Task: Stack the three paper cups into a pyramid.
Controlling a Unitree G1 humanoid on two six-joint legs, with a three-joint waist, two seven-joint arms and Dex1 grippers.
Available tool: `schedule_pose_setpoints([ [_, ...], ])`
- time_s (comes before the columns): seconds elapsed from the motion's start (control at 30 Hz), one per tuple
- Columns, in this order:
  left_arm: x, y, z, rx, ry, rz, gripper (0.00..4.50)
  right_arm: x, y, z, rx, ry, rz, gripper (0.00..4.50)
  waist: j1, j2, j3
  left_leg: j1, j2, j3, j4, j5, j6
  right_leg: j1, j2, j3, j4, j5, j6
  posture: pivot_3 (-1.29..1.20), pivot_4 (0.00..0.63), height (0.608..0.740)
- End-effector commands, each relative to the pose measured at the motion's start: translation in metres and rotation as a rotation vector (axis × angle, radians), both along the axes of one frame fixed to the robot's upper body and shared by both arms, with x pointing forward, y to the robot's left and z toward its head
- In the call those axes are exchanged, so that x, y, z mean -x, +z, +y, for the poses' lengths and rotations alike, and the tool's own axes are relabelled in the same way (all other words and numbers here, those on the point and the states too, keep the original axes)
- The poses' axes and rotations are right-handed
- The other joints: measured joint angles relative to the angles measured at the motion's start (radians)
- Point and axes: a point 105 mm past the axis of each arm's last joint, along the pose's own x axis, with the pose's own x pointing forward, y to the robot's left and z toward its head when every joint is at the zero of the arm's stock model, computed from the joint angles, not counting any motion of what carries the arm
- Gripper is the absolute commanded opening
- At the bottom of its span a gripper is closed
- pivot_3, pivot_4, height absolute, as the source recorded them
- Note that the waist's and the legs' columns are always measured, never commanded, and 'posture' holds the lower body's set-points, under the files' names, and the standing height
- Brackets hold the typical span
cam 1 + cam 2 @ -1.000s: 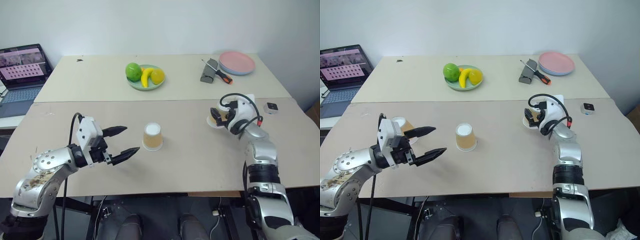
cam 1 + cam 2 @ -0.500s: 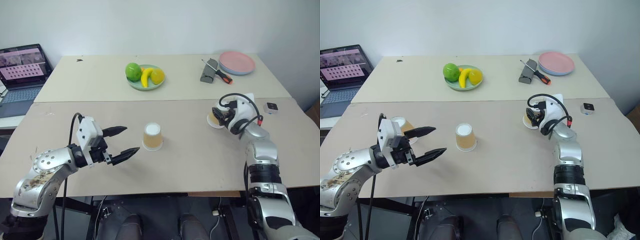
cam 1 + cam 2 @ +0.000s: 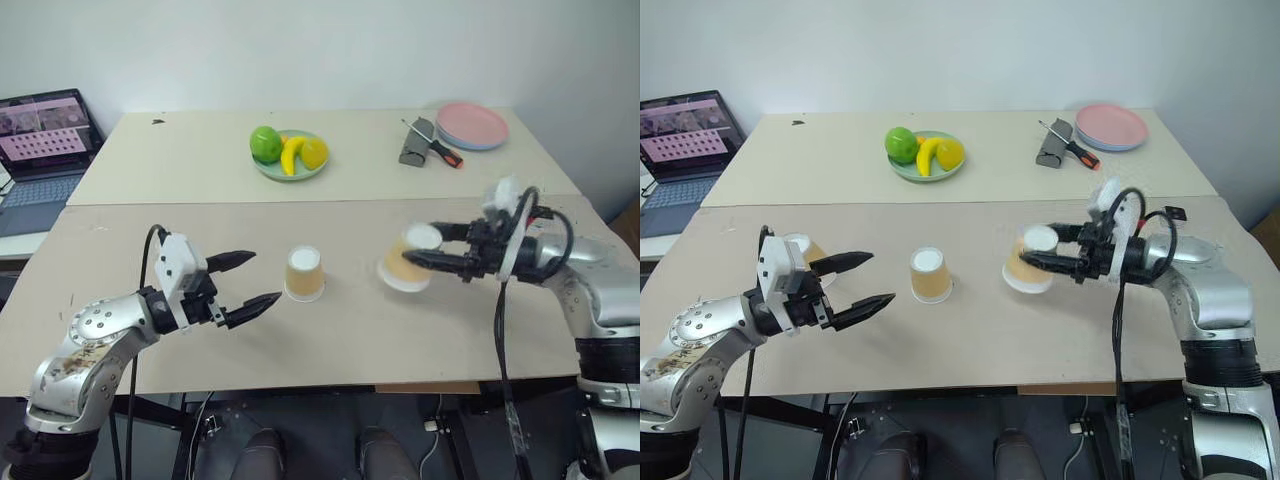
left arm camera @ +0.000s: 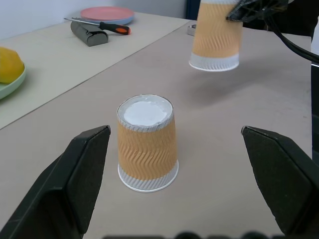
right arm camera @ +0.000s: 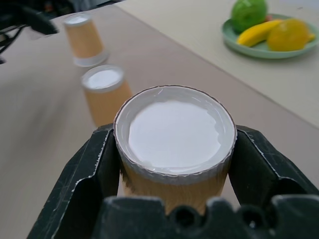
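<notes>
The tilted cup (image 5: pixel 173 181) hangs short of the spot beside the middle cup, so it should move about 10 cm toward the middle cup and about 3 cm down before my right gripper releases it.
One paper cup (image 3: pixel 304 273) stands upside down in the middle of the near table. My left gripper (image 3: pixel 262 278) hangs open just left of it, pointing at it, with its fingers (image 4: pixel 84 169) apart from it on either side. Behind that gripper stands a second upturned cup (image 3: pixel 805 250). My right gripper (image 3: pixel 425 248) is shut on the third cup (image 3: pixel 403 265), holding it tilted above the table to the right of the middle cup. That cup's white base (image 5: pixel 174 130) faces the wrist, with a finger on each side.
On the far table are a green plate of fruit (image 3: pixel 290 165), a pink plate (image 3: pixel 473 125) and a grey tool with a screwdriver (image 3: pixel 425 143). A laptop (image 3: pixel 45 140) sits at the far left. A seam runs between the two tables.
My right gripper has closed on the cup at the right, lifted it and carried it left toward the middle cup, turning at the wrist. The left arm has stayed still.
</notes>
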Motion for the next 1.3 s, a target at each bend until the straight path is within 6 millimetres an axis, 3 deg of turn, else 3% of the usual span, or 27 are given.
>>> schedule_pose_setpoints([
  [0.03, 0.003, 0.009, -0.006, -0.004, -0.021, -0.043, 4.5, -0.006, -0.006, 0.008, 0.023, 0.075, -0.022, 2.79, 0.002, 0.0, 0.0, 0.0, 0.0, 0.0, 0.0, 0.0, 0.0, 0.0, 0.0, 0.0, 0.0, 0.0, 0.0, 0.0, 0.15, 0.74],
  [0.3, 0.003, 0.012, -0.006, -0.002, -0.012, -0.05, 4.5, -0.032, -0.012, 0.039, 0.04, 0.135, -0.087, 2.79, 0.002, 0.0, 0.0, -0.001, 0.0, 0.0, 0.0, 0.0, 0.0, -0.002, 0.0, 0.0, 0.0, 0.0, 0.0, 0.0, 0.15, 0.74],
  [0.43, 0.003, 0.013, -0.005, -0.001, -0.003, -0.053, 4.5, -0.029, -0.008, 0.057, 0.043, 0.207, -0.118, 2.79, 0.005, 0.0, 0.0, -0.002, 0.0, -0.001, 0.0, 0.0, 0.0, -0.002, 0.0, 0.0, 0.0, 0.0, 0.0, 0.0, 0.15, 0.74],
  [0.67, 0.004, 0.013, -0.003, -0.003, 0.005, -0.051, 4.5, -0.022, -0.005, 0.071, 0.051, 0.266, -0.154, 2.79, 0.003, 0.0, 0.0, -0.001, 0.0, -0.001, 0.0, 0.0, 0.0, -0.002, 0.0, 0.0, 0.001, 0.0, 0.0, 0.0, 0.15, 0.74],
  [1.0, 0.003, 0.014, -0.004, -0.004, 0.001, -0.048, 4.5, -0.031, -0.008, 0.094, 0.039, 0.268, -0.16, 2.79, 0.002, 0.0, 0.0, -0.001, 0.0, -0.001, 0.0, 0.0, 0.0, -0.002, 0.0, 0.0, 0.001, 0.0, 0.0, 0.0, 0.15, 0.74],
  [1.3, 0.003, 0.016, -0.004, -0.003, 0.001, -0.051, 4.5, -0.034, -0.01, 0.101, 0.057, 0.286, -0.169, 2.79, 0.002, 0.0, 0.0, -0.001, 0.0, -0.001, 0.0, 0.0, 0.0, -0.002, 0.0, 0.0, 0.001, 0.0, 0.0, 0.0, 0.15, 0.74],
])
